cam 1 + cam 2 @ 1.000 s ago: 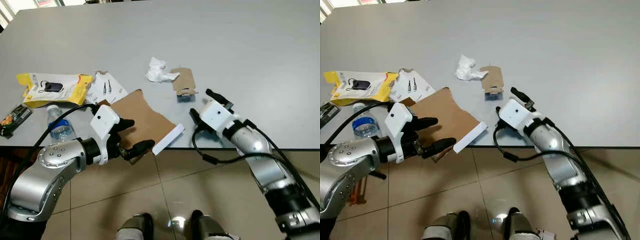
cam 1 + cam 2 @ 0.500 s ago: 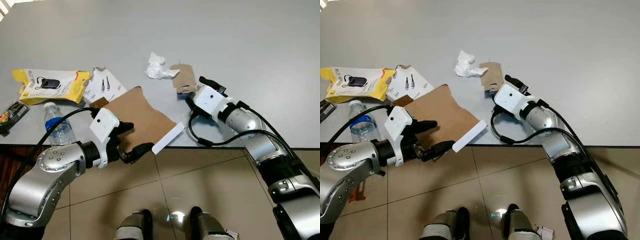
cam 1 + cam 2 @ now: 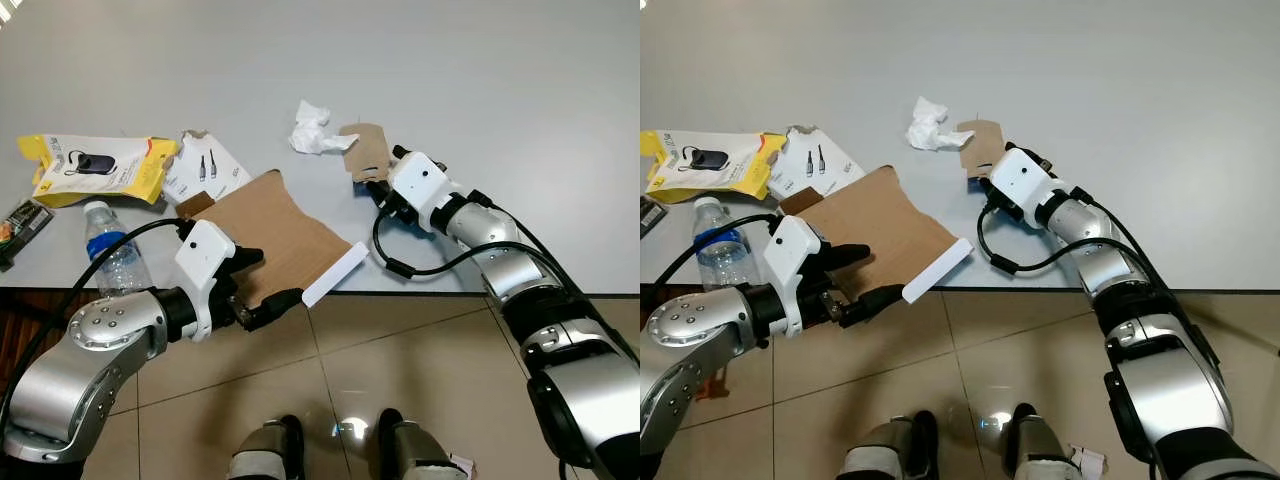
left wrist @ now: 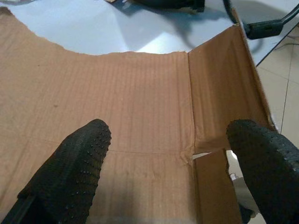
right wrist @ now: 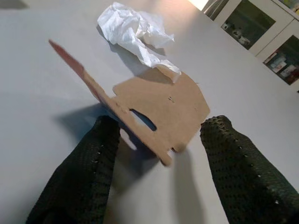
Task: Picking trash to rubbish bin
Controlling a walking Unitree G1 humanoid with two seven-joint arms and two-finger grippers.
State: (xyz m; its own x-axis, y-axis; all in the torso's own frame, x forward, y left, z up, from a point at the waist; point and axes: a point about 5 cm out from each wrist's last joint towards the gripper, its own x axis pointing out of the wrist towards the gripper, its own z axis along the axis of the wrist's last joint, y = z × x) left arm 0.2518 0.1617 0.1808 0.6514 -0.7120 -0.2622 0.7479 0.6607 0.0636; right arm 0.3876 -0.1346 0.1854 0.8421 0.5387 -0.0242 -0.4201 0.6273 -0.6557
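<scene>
My right gripper grabs the small brown cardboard piece by its upright folded flap (image 3: 366, 174) (image 5: 122, 116) next, to carry it to the rubbish bin.
A large torn brown cardboard sheet (image 3: 272, 222) lies on the grey table (image 3: 500, 90) with its near corner and white flap overhanging the front edge. My left gripper (image 3: 268, 279) is open at that near edge. In the left wrist view its fingers (image 4: 74, 163) are spread wide over the sheet (image 4: 140, 93). A small folded cardboard piece (image 3: 367, 152) lies further in, beside a crumpled white tissue (image 3: 312, 130). My right gripper (image 5: 163, 125) is open, with one finger on each side of the small piece (image 5: 161, 100). The tissue (image 5: 133, 32) lies just beyond it.
At the table's left lie a yellow package (image 3: 95, 170), a white card package (image 3: 208, 170), a clear water bottle (image 3: 108, 248) and a dark snack wrapper (image 3: 15, 225). Tiled floor (image 3: 420, 360) runs below the table's front edge. A black cable (image 3: 400, 265) loops off my right wrist.
My right gripper has reached forward across the table to the small cardboard piece and now straddles it. My left gripper has stayed at the big sheet's near edge.
</scene>
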